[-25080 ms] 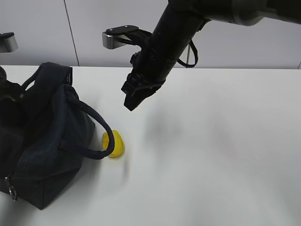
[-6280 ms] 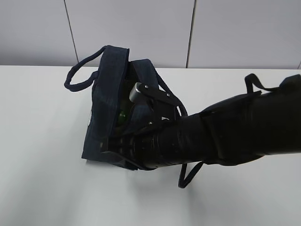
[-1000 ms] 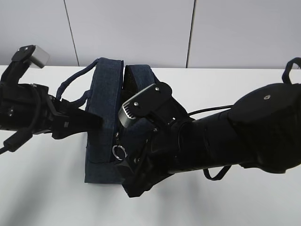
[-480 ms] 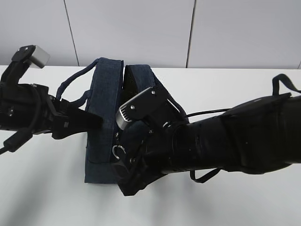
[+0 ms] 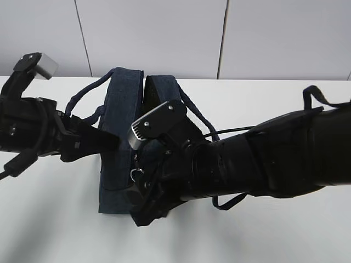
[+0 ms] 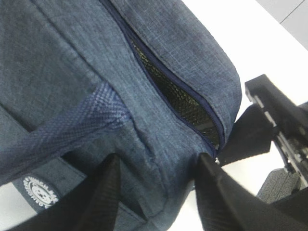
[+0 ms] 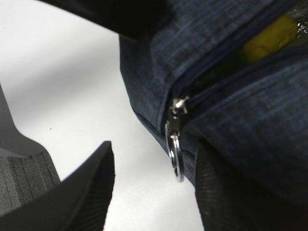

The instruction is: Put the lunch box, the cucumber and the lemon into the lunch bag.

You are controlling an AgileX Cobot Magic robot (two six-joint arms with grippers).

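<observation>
My right gripper is to grab the silver ring pull next, by its free-hanging loop (image 5: 136, 175) (image 7: 174, 153), because the zipper slider sits tight between the bag's fabric edges.
The dark navy lunch bag (image 5: 122, 118) lies on the white table with its zipper partly open. My left gripper (image 5: 109, 143) presses into the bag's left side; in the left wrist view its fingers (image 6: 103, 192) straddle a bulge of bag fabric (image 6: 159, 159). My right gripper (image 7: 156, 187) stands open at the bag's near end, with the silver ring pull (image 7: 175, 154) hanging between its fingers, close to the right one. The yellow lemon (image 7: 269, 41) shows through the zipper gap. The lunch box and cucumber are hidden.
The bag's loop handles (image 5: 82, 98) lie out to the left and right of it. My right arm (image 5: 263, 164) covers the table's right middle. White table (image 5: 55, 230) stretches in front of the bag, and a grey panelled wall stands behind.
My right arm has slid leftward and down toward the bag's near end, bringing its fingers around the ring pull, and its jaws opened wider. The left arm and the bag have stayed still.
</observation>
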